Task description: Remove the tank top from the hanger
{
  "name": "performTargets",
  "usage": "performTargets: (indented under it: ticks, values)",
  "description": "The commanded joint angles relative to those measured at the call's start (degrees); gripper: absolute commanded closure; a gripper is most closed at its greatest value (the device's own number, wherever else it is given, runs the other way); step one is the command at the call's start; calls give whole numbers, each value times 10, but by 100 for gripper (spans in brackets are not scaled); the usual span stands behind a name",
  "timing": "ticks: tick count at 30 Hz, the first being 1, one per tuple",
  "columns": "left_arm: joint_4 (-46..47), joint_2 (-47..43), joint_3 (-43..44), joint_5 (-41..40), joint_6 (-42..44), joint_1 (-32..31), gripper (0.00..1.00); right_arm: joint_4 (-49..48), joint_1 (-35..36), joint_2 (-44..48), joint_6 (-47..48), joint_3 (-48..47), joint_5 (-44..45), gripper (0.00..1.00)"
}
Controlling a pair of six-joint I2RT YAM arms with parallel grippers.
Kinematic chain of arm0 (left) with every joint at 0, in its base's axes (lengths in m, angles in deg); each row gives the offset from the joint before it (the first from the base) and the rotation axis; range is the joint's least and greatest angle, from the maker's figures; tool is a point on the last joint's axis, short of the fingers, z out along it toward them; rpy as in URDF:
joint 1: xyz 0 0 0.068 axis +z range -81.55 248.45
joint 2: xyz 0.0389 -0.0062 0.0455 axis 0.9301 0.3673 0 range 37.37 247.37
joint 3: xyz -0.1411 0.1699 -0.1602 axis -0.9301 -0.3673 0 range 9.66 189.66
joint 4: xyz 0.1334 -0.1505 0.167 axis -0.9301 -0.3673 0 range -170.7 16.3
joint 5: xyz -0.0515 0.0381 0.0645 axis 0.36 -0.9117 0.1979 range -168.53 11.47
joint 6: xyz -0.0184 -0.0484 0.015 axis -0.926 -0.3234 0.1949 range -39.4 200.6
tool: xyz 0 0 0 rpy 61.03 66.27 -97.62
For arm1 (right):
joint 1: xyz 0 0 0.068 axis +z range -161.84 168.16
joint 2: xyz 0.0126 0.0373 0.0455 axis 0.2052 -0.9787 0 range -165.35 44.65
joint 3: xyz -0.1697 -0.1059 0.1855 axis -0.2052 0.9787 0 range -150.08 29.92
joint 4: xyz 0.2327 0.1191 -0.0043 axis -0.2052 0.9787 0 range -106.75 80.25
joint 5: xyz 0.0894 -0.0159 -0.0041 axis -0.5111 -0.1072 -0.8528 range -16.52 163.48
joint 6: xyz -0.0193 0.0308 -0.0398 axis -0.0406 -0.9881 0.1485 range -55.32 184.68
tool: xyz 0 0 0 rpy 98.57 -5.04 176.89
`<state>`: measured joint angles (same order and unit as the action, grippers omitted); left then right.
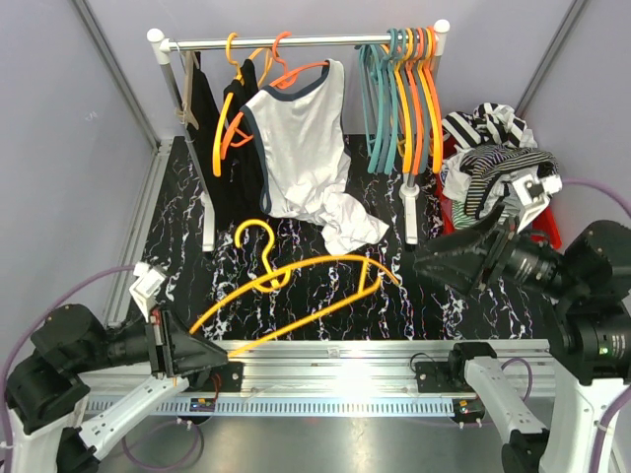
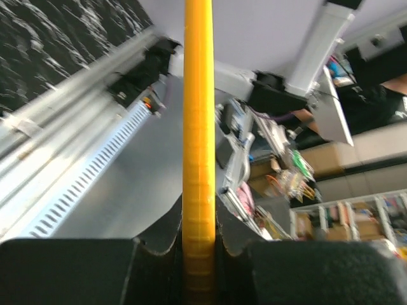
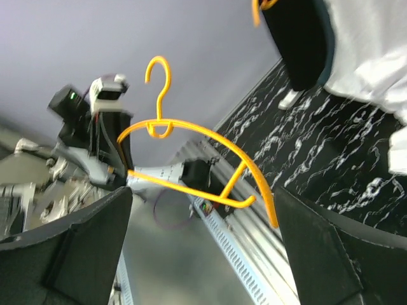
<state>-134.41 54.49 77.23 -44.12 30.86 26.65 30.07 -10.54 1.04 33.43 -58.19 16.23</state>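
My left gripper is opposite the bare yellow hanger's loose end [image 1: 390,276] [image 3: 268,205], and my right gripper will grip that end next. The hanger's hook then stays free to hang on the rack's bar.
A bare yellow hanger [image 1: 315,260] hovers over the black marbled table, hook toward the rack. My left gripper [image 1: 187,347] is shut on its left end, and the left wrist view shows the yellow bar [image 2: 198,95] pinched between the jaws [image 2: 199,248]. My right gripper [image 1: 426,264] is open near the hanger's right end and holds nothing; its wrist view shows the hanger [image 3: 191,126] well beyond the spread fingers [image 3: 82,241]. A white tank top [image 1: 301,148] with navy trim hangs on an orange hanger on the rail, hem draped on the table.
A black top [image 1: 239,118] hangs left of the white one. Several empty teal and orange hangers [image 1: 404,89] fill the rail's right end [image 1: 296,42]. A heap of striped clothes [image 1: 488,148] lies in a red basket [image 1: 548,233]. An aluminium beam [image 1: 345,360] runs along the near edge.
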Motion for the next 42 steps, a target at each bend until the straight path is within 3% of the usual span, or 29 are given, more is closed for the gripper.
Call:
performTargets:
  ticks: [1,4,10,14,23,33,34,35,38,41,42]
  values:
    - [112,-32,-52,139,-98,-3,100,46,14,9,63,43,-68,0]
    - [156,-45,-74,168,-136,-3,100,66,34,12,86,50,-78,0]
    - [166,-26,-50,189,-129,-3,100,113,96,-16,137,47,-47,0]
    - [163,-14,-46,187,-119,-3,100,110,136,-32,128,57,-81,0]
    - [185,8,-73,179,-105,-3,100,-21,196,-32,-5,114,-187,14]
    - [207,55,-72,172,-76,-3,100,-11,246,-53,-2,114,-190,37]
    - [208,61,-72,172,-74,-3,100,-6,249,-53,0,115,-190,42]
    - [208,63,-71,172,-70,-3,100,-3,249,-52,1,118,-191,60]
    - [191,70,-63,165,-54,-3,100,13,250,-51,13,116,-183,100]
    - [155,73,-47,146,-31,-3,100,32,250,-49,28,108,-179,100]
    - [146,73,-45,139,-27,-3,93,36,251,-49,30,105,-178,100]
